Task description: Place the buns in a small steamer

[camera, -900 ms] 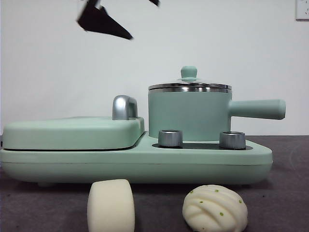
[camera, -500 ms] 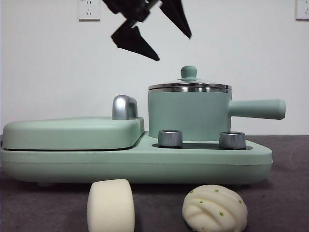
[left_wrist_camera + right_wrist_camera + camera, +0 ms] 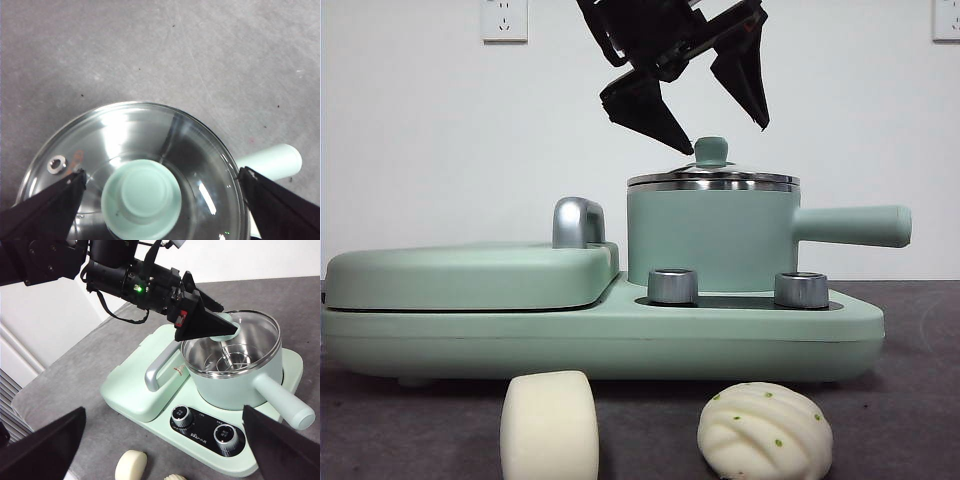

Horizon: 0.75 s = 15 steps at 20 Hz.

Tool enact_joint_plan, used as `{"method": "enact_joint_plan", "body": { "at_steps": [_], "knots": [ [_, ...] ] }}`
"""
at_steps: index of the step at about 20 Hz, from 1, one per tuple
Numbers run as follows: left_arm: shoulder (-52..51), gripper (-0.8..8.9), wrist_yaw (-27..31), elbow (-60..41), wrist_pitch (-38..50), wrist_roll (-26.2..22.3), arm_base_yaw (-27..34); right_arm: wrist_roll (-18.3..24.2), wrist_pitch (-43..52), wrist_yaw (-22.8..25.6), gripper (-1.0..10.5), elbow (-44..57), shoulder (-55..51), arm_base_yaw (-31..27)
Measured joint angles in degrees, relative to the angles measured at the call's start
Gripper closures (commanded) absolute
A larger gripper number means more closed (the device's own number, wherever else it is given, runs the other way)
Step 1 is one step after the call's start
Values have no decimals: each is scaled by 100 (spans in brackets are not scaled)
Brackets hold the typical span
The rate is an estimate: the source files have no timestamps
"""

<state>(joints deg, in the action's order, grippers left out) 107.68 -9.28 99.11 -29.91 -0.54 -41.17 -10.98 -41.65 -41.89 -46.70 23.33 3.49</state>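
My left gripper grabs the lid by the narrow green knob (image 3: 711, 152) (image 3: 145, 194) next, since the glass lid spreads wider than my open fingers.
The small steamer (image 3: 710, 235), a mint-green pot with a long side handle (image 3: 855, 225), stands on the cooker base with its glass lid (image 3: 713, 180) on. My left gripper (image 3: 726, 138) is open just above the lid's green knob (image 3: 711, 150), one jaw on each side. In the left wrist view the knob (image 3: 141, 197) lies between the open jaws. The plain bun (image 3: 550, 425) and the pleated bun (image 3: 765, 430) lie on the table in front of the cooker. My right gripper (image 3: 164, 409) is open and empty, high above the table.
The flat mint-green griddle (image 3: 470, 272) with its chrome handle (image 3: 578, 222) takes up the cooker's left half. Two steel dials (image 3: 673, 285) (image 3: 801, 289) sit in front of the pot. The table is grey cloth, with a white wall behind.
My left gripper has come down and to the right, from the top left of the front view to just above the lid's knob. The buns and the pot have not moved.
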Motion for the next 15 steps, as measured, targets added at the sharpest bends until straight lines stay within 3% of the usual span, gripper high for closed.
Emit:
{"method": "enact_joint_plan", "body": {
  "at_steps": [9, 11, 13, 15],
  "knots": [
    [98, 425, 7, 4, 20, -13, 2, -2, 0, 0, 446, 0, 0, 0],
    [146, 509, 7, 4, -31, -13, 2, 0, -2, 0, 446, 0, 0, 0],
    [146, 517, 7, 4, -55, -15, 2, 0, -2, 0, 446, 0, 0, 0],
    [146, 615, 9, 4, -70, -31, 7, 0, -2, 0, 446, 0, 0, 0]
  ]
}}
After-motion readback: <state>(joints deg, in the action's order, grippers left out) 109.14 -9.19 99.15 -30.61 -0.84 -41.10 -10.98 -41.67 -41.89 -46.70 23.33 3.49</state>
